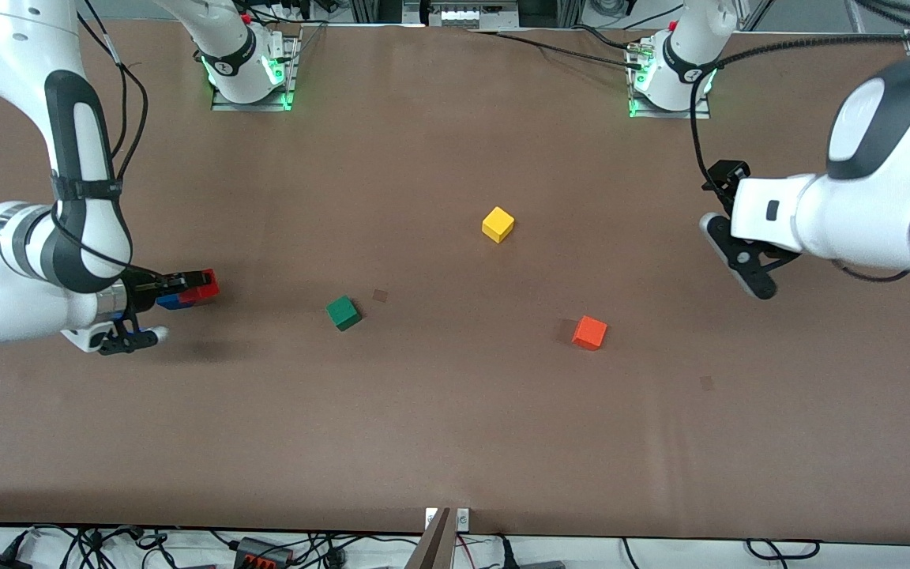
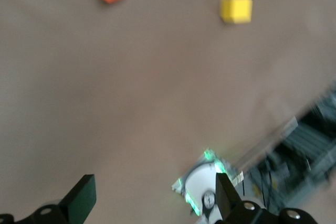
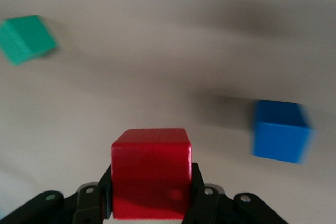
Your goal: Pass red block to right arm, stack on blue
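My right gripper holds the red block beside the blue block in the right wrist view. It should move about 10 cm across, over the blue block, and lower about 6 cm before it opens.
My right gripper [image 1: 201, 286] is shut on the red block [image 1: 206, 284], with one finger on each side of the block [image 3: 151, 171], and holds it well above the table at the right arm's end. The blue block [image 1: 174, 301] sits on the table, lower than the red one, partly hidden under the gripper in the front view. The right wrist view shows the blue block [image 3: 281, 131] off to one side of the red block, not under it. My left gripper [image 1: 739, 257] hangs open and empty over the left arm's end of the table, its fingers [image 2: 81, 198] wide apart.
A green cube [image 1: 343, 312] lies nearest the red and blue blocks and also shows in the right wrist view [image 3: 27, 38]. A yellow cube [image 1: 498, 224] sits mid-table. An orange cube [image 1: 589, 333] lies nearer the front camera. The arm bases [image 1: 250, 67] stand along the table's edge.
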You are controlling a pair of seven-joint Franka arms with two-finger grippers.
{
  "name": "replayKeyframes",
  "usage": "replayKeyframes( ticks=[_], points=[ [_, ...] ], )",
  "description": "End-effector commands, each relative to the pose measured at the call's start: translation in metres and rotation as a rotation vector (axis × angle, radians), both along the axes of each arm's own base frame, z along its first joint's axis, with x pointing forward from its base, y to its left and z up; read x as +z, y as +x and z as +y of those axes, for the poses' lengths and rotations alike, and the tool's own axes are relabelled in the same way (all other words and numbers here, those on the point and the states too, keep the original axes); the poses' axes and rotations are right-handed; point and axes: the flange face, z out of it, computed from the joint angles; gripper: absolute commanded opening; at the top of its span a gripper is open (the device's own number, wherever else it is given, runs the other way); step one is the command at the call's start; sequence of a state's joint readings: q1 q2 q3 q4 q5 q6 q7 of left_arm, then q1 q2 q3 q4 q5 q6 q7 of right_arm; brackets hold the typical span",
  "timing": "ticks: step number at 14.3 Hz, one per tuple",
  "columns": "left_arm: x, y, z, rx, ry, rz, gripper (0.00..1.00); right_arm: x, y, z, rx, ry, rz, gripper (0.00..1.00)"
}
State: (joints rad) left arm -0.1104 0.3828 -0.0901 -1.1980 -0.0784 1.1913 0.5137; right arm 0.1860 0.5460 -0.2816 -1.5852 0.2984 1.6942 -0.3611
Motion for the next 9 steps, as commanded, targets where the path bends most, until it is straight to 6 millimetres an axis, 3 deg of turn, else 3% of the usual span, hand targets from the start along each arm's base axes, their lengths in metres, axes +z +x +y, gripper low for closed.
replayKeyframes(
  ticks=[1,3,4,5,8,9],
  points=[
    [0.025,-0.025,0.003,0.214,0.084,-0.15,1.0,0.012,-0.045,-0.021,0.07,-0.097,-0.116,0.0],
    [0.039,-0.04,0.018,0.296,0.099,-0.209,1.0,0.005,-0.06,-0.031,0.095,-0.153,-0.194,0.0],
    [0.048,-0.053,0.039,0.391,0.138,-0.246,1.0,-0.001,-0.064,-0.035,0.092,-0.164,-0.219,0.0],
    [0.054,-0.061,0.046,0.512,0.152,-0.298,1.0,-0.006,-0.065,-0.036,0.099,-0.175,-0.241,0.0],
    [0.064,-0.058,0.077,0.869,0.14,-0.333,1.0,-0.014,-0.065,-0.042,0.119,-0.218,-0.31,0.0],
    [0.064,-0.056,0.086,0.904,0.111,-0.37,1.0,-0.018,-0.067,-0.043,0.118,-0.219,-0.312,0.0]
  ],
)
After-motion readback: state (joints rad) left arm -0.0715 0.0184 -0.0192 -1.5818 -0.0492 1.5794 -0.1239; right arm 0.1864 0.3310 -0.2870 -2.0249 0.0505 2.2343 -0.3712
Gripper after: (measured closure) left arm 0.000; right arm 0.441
